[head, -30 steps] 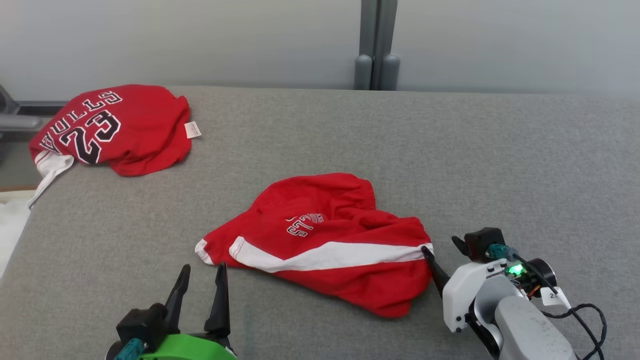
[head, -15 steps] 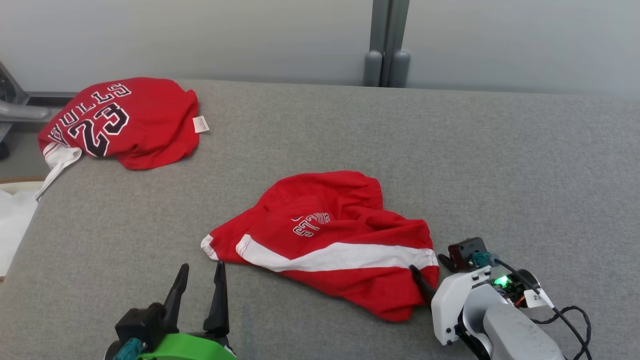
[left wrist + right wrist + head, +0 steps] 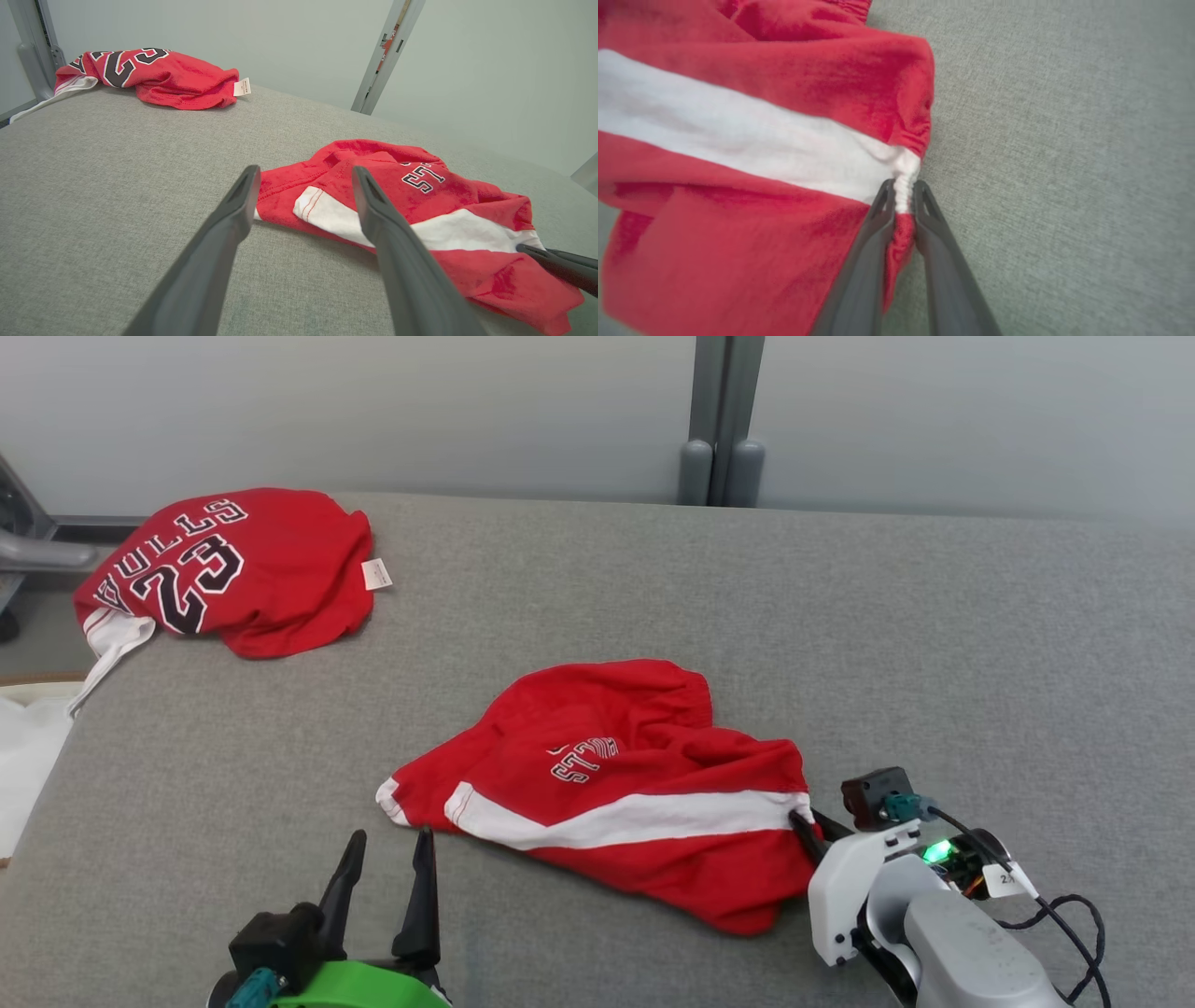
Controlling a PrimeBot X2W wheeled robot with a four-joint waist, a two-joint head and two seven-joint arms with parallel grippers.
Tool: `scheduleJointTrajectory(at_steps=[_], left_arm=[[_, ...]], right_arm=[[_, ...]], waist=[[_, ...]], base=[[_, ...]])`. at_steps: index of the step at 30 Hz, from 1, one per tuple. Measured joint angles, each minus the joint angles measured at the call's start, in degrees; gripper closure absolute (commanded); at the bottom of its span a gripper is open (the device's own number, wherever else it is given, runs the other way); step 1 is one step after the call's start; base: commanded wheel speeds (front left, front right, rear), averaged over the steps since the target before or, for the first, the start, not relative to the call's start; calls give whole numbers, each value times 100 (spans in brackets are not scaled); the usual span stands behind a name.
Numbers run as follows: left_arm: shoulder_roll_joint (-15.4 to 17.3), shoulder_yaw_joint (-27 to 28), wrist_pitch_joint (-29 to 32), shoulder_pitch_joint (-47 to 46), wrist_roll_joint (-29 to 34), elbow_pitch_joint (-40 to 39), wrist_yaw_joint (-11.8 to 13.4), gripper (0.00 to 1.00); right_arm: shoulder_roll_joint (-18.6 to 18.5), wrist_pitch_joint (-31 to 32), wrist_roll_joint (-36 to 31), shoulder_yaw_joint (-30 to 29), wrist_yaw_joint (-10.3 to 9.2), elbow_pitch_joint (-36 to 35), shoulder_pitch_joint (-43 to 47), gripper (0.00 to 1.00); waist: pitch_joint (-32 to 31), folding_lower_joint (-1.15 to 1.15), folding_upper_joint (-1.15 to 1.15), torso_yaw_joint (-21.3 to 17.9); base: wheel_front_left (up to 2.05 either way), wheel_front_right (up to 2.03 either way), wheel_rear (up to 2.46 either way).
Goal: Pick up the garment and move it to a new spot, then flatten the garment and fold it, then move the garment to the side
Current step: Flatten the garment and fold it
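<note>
My left gripper will pinch the garment next by the white stripe's hem corner [image 3: 458, 801], because that corner sits raised over the garment's lower leg [image 3: 422, 788] while the body of the garment lies slack.
The garment [image 3: 607, 784] is a pair of red shorts with a white stripe and small lettering, lying crumpled in the middle of the grey table [image 3: 840, 616]. In the right wrist view my right gripper [image 3: 903, 186] is shut on the garment [image 3: 738, 140], pinching its gathered edge where the white stripe ends. In the head view that right gripper [image 3: 805, 821] sits at the shorts' right edge. My left gripper [image 3: 390, 840] stands open just in front of the shorts' left end, holding nothing. Through the left gripper [image 3: 304, 171] I see the garment [image 3: 420, 200] close ahead.
A second red piece, a jersey [image 3: 233, 569] with the number 23, lies bunched at the table's far left corner. A grey post [image 3: 724, 420] rises behind the table's far edge. Something white [image 3: 23, 756] lies past the left edge.
My right gripper has gone from open to shut, pinching the shorts' right edge. The head camera has shifted a little. The left gripper stays open.
</note>
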Motion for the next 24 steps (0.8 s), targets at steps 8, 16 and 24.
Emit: scheduleJointTrajectory(at_steps=[8,16,24], left_arm=[[145,-687,0,-283,-547,421,0,0],[509,-1526,330,-987,-1449,1325,-1,0],[632,-2026,294,-1603,-2127,2146,-1,0]], right_arm=[[-1,-275,-423,-409,0,-32,-11,99],[-3,-327,-880,-731,0,-147,-54,100],[0,-323,-922,-700,0,-309,-100,100]], waist=[[-50,0,0,-143],[62,0,0,-310],[316,0,0,-442]], base=[[0,0,0],[0,0,0],[0,0,0]])
